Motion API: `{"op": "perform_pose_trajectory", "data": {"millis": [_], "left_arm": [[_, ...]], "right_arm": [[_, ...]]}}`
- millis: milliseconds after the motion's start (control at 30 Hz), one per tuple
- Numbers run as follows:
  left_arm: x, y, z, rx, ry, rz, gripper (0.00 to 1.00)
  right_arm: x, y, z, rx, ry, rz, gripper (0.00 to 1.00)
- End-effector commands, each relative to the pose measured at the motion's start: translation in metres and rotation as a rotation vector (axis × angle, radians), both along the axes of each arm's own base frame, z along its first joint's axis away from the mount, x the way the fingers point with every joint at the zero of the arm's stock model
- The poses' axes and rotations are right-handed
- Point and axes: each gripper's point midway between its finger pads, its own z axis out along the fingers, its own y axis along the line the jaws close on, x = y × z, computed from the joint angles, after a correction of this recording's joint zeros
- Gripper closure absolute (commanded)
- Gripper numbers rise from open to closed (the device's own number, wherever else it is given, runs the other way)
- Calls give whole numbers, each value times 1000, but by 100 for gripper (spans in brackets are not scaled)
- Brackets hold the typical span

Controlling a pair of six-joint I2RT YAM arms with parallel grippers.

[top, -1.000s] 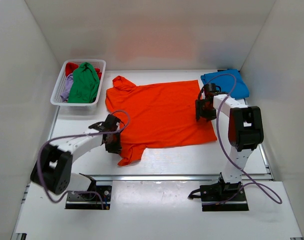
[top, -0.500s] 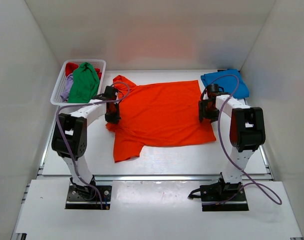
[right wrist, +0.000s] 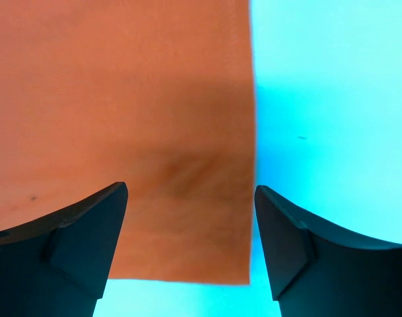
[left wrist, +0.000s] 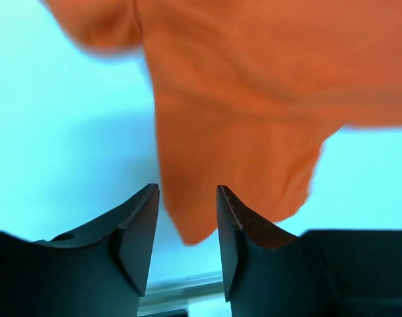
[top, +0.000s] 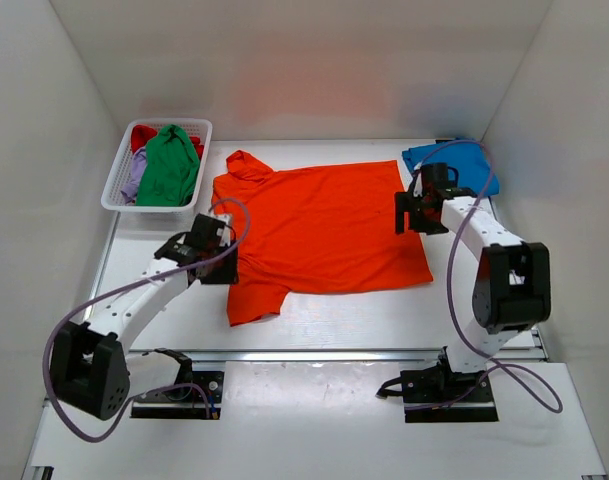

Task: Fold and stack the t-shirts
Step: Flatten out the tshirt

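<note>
The left gripper needs to fold the sleeve side of the orange t-shirt inward, so next it needs to grab the t-shirt's near sleeve at its outer-edge corner (top: 233,321) (left wrist: 192,232).
A bright orange t-shirt (top: 324,225) lies spread flat in the middle of the table. My left gripper (top: 220,264) hovers at its left edge, by the near sleeve (top: 252,300). In the left wrist view the jaws (left wrist: 187,198) stand open and empty, with the orange sleeve (left wrist: 240,132) below them. My right gripper (top: 412,212) is over the shirt's right hem. In the right wrist view it (right wrist: 191,191) is wide open above the hem corner (right wrist: 187,218). A folded blue t-shirt (top: 462,163) lies at the back right.
A white lattice basket (top: 117,180) at the back left holds green (top: 169,165), red (top: 142,134) and lilac (top: 134,180) shirts. White walls close in the table on three sides. A metal rail (top: 324,353) runs along the table's near edge.
My left gripper swung from the near sleeve up to the shirt's left edge and came back toward the sleeve. The sleeve has shifted slightly. My right gripper moved a little toward the back along the hem.
</note>
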Motion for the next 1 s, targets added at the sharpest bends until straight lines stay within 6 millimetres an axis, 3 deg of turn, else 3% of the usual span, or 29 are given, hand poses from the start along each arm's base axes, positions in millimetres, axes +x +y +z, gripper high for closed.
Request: {"op": "perform_pose_trajectory", "data": {"millis": [0, 100, 167, 333, 600, 700, 767, 967], "left_arm": [[-48, 8, -43, 34, 164, -7, 48], [-62, 2, -54, 37, 204, -26, 46], [-61, 4, -56, 71, 205, -26, 45], [-64, 5, -71, 90, 244, -26, 45], [-69, -1, -94, 106, 303, -47, 47], [-72, -5, -102, 101, 317, -71, 83], [-74, -7, -104, 108, 327, -91, 100], [-73, -13, -101, 68, 315, -106, 100]], "right_arm": [[-1, -13, 24, 12, -71, -51, 23], [-16, -33, 14, 26, -34, -125, 22], [-27, -29, 10, 54, -28, -126, 22], [-37, -46, 2, 84, -35, -183, 22], [-54, -61, -29, 78, 56, -241, 21], [-57, -65, -38, 75, 69, -268, 21], [-62, -65, -45, 76, 106, -277, 21], [-81, -41, -54, 153, 160, -287, 25]]}}
